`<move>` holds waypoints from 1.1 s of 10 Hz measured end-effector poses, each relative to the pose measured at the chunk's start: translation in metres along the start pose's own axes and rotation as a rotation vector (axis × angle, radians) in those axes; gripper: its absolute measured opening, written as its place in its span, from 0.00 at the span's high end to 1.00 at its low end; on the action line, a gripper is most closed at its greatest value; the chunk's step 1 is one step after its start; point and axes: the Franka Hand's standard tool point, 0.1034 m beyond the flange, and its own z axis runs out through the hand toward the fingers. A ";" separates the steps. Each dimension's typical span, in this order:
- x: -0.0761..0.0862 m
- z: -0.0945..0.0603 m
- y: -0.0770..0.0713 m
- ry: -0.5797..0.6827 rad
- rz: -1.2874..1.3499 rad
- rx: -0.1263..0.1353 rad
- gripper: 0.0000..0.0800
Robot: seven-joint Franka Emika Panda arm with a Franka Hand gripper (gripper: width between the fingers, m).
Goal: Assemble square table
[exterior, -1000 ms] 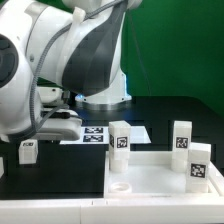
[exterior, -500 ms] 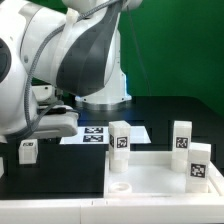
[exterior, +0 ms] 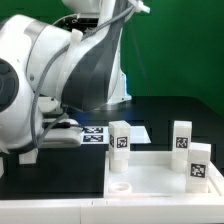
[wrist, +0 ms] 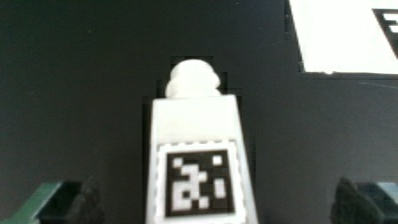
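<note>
I need to close my gripper now. My fingers are beside the leg's tagged part (wrist: 199,185) in the wrist view, level with its sides, so they would catch the leg.
In the wrist view a white table leg (wrist: 196,150) lies on the black table, its tag sticker towards the camera and its rounded peg end (wrist: 196,75) pointing away. My gripper (wrist: 210,200) is open, with one finger (wrist: 54,200) on each side of the leg and clear gaps between. In the exterior view the arm's bulk hides the gripper, and only a bit of this leg (exterior: 28,155) shows at the left. The white square tabletop (exterior: 150,182) lies at the front right, with a round hole (exterior: 120,186) near its corner.
Three more tagged legs (exterior: 120,138) (exterior: 181,137) (exterior: 200,165) stand upright on or beside the tabletop. The marker board (exterior: 95,133) lies behind them and also shows in the wrist view (wrist: 347,40). The robot's base stands at the back.
The arm has swung down. It now covers most of the lone leg that stood in plain sight before.
</note>
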 end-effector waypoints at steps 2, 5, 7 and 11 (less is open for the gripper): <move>0.000 0.001 0.000 -0.003 0.002 -0.001 0.19; 0.000 0.002 0.001 -0.003 0.003 0.001 0.50; -0.001 -0.001 0.001 -0.002 0.002 0.002 0.65; -0.033 -0.081 -0.001 0.165 -0.037 -0.001 0.65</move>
